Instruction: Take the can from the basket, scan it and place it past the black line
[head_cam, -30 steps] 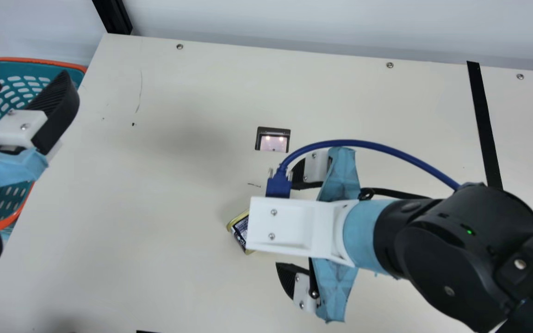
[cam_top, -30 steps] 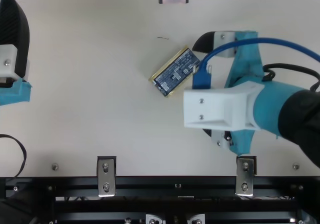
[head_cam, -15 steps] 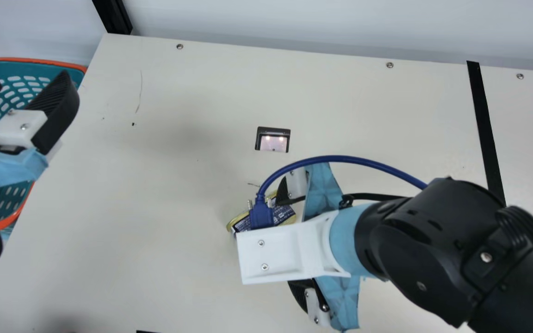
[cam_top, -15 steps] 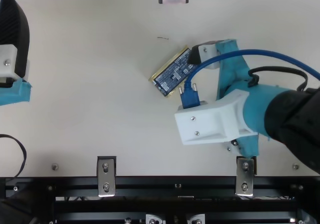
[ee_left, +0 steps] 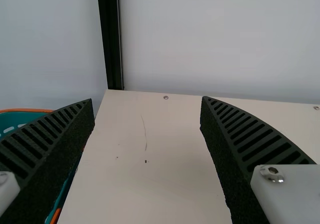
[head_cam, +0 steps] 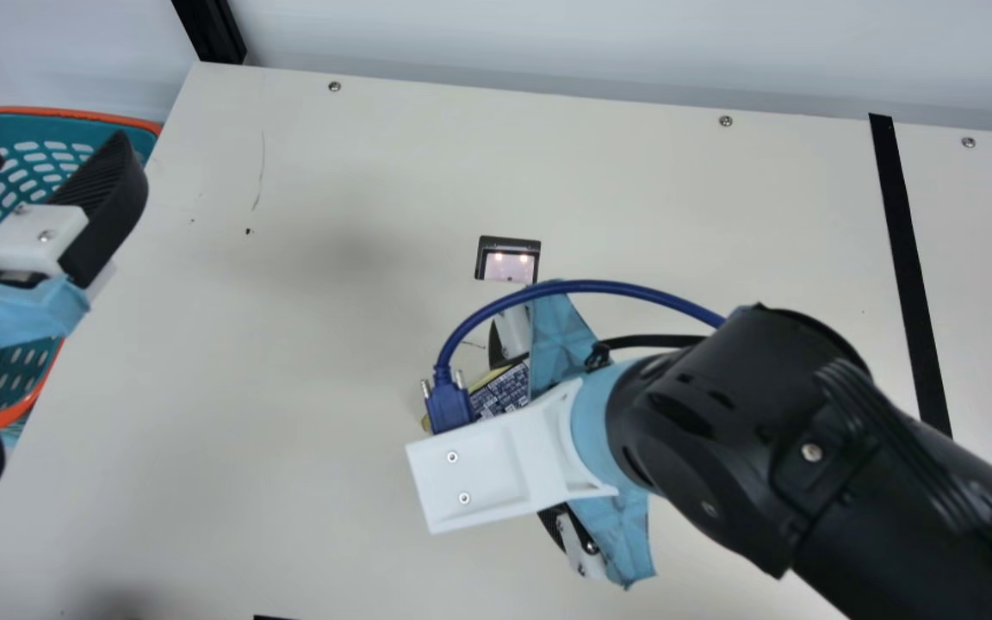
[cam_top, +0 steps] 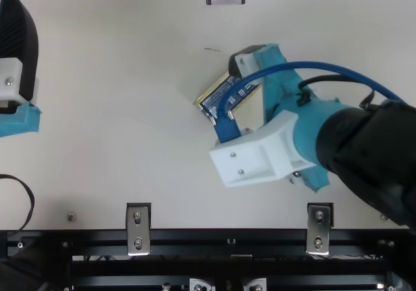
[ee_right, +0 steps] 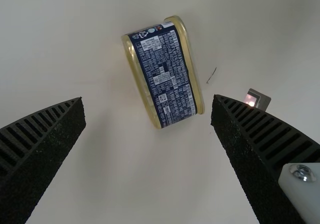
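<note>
The dark-blue can's printed label (ee_right: 162,76) should stay free to scan. So my right gripper will grab the can by its gold ends next.
The blue and gold can (head_cam: 503,389) lies on its side on the table, partly under my right gripper (head_cam: 519,433). In the top view the can (cam_top: 210,99) slants beneath the cable of that arm. My right gripper (ee_right: 148,100) is wide open, with the can (ee_right: 164,76) beyond its fingertips and not held. My left gripper (head_cam: 52,145) stands open at the far left over the teal basket (head_cam: 115,115) with its orange rim; between the fingers of the left gripper (ee_left: 147,103) there is nothing. The scanner (head_cam: 508,264) is lit, and the black line (head_cam: 909,280) runs down the right side.
A pale wall (head_cam: 548,43) rises behind the table, with a black post (head_cam: 213,33) at its back left corner. Metal brackets (cam_top: 138,229) and a black rail (cam_top: 231,237) line the near edge. A blue cable (head_cam: 616,288) arches over the right gripper.
My right gripper has moved left over the can and turned somewhat, its fingers staying apart. The can has kept its place on the table. My left arm has not moved.
</note>
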You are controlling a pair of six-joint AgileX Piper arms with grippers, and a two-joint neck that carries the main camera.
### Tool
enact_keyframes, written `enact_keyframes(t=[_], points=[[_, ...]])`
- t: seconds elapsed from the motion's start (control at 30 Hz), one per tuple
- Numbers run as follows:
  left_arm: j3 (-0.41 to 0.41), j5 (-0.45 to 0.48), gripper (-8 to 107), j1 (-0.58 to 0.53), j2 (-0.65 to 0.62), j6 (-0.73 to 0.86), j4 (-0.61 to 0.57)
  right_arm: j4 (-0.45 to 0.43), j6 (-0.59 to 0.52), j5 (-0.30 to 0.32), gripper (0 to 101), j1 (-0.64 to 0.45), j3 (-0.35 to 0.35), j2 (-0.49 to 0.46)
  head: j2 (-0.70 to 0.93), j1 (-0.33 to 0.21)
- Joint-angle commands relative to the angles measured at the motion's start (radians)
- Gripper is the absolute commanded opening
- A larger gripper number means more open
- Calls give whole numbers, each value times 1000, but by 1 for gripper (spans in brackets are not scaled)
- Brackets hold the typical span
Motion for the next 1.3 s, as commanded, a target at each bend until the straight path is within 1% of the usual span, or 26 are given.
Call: enact_keyframes(t=[0.0, 0.33, 0.6, 0.87, 1.2, 1.23, 1.27], points=[[0, 0, 90, 0, 0, 0, 0, -7, -2, -4, 101, 3, -10, 10, -10, -27], [0, 0, 90, 0, 0, 0, 0, -4, -16, -50, 101, 15, -26, 70, -10, -27], [0, 0, 90, 0, 0, 0, 0, 26, -40, -99, 101, 2, -19, 126, -10, -27], [0, 0, 90, 0, 0, 0, 0, 41, -53, -144, 101, -2, 3, 169, -10, -27], [0, 0, 90, 0, 0, 0, 0, 37, -26, -186, 101, 0, 18, 195, -10, -27], [0, 0, 90, 0, 0, 0, 0, 47, -37, -163, 101, -1, 17, 190, -10, -27], [0, 0, 90, 0, 0, 0, 0, 46, -26, -166, 101, -1, 16, 192, -10, -27]])
